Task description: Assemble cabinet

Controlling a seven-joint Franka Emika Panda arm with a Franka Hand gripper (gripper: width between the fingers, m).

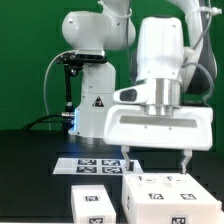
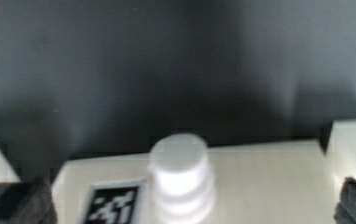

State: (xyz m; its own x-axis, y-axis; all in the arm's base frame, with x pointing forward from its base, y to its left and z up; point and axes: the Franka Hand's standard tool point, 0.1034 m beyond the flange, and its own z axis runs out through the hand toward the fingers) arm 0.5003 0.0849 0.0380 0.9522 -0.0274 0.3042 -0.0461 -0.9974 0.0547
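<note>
My gripper's fingers hang above the white cabinet body's top edge point(image 1: 158, 176), so closing now would miss. My gripper lowers first, then closes on the round white peg at that edge.
The cabinet's white boxy body point(image 1: 160, 195) stands at the front of the exterior view, right of centre, with small black-and-white tags on its top. My gripper point(image 1: 153, 160) hangs just above it, open, both fingers within its width and nothing between them. In the wrist view, a white panel face point(image 2: 264, 185) of the cabinet lies under the gripper point(image 2: 180, 205). It carries a tag point(image 2: 113, 203) and a round white peg point(image 2: 180, 175) standing up below the gap between the dark fingertips point(image 2: 6, 200). A separate flat white panel point(image 1: 92, 205) with a tag lies on the exterior view's left of the body.
The marker board point(image 1: 92, 163) lies flat on the black table behind the loose panel. The arm's white base point(image 1: 92, 105) and a black stand point(image 1: 68, 85) rise at the back. White blocks point(image 2: 353, 148) show at both sides of the wrist view.
</note>
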